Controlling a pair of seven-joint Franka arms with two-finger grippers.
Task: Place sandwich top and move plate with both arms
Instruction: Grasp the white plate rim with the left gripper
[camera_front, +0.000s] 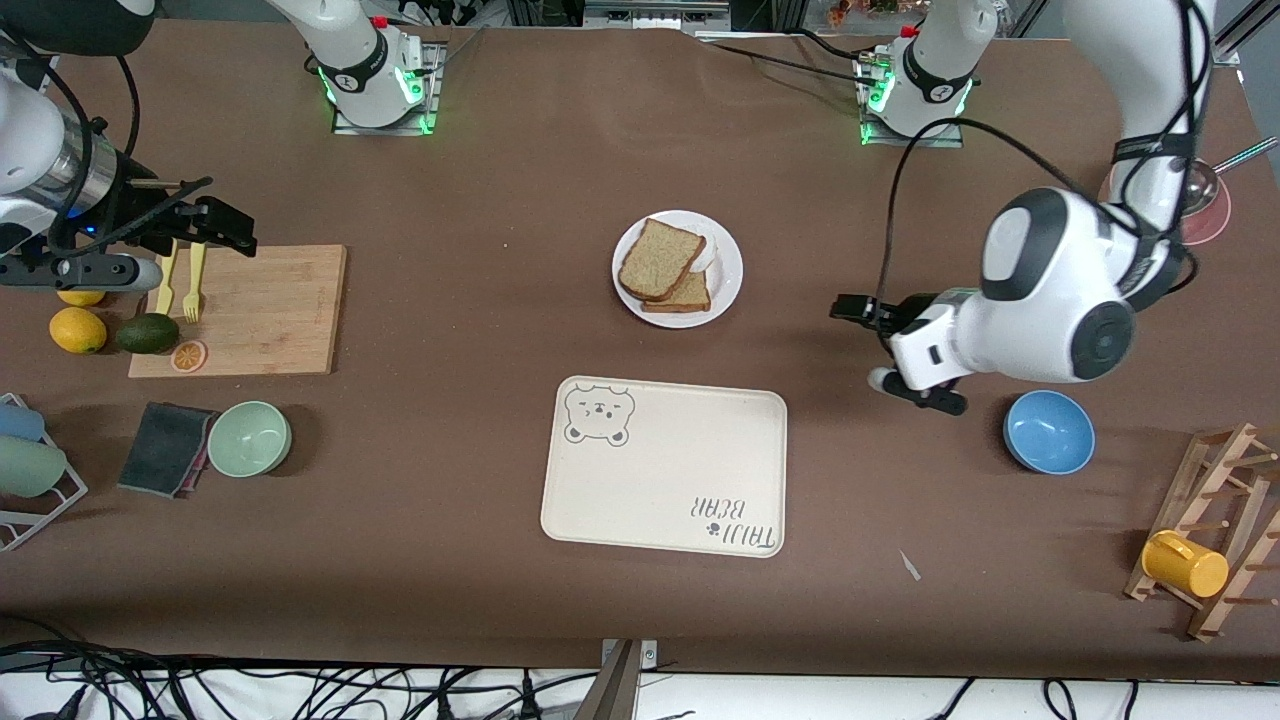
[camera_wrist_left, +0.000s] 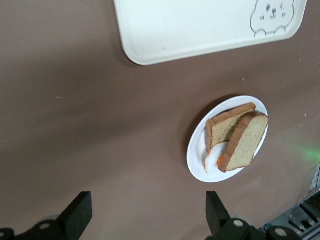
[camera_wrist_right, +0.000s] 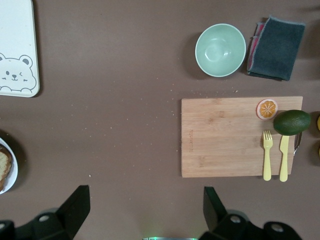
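Note:
The white plate will move onto the cream bear tray. To do that, my left gripper will next grab the plate by its rim.
The white plate sits mid-table, farther from the front camera than the tray. On it the sandwich top leans across a second bread slice and a fried egg. The left wrist view shows the plate, the sandwich top and the egg under it. My left gripper hovers open and empty over bare table between the plate and the blue bowl; its fingers frame bare tabletop. My right gripper hangs open and empty over the cutting board's edge, and its fingers stand wide apart.
The cream bear tray lies nearer the front camera than the plate. A blue bowl and a wooden rack with a yellow mug are toward the left arm's end. The cutting board, green bowl, cloth, avocado and lemon are toward the right arm's end.

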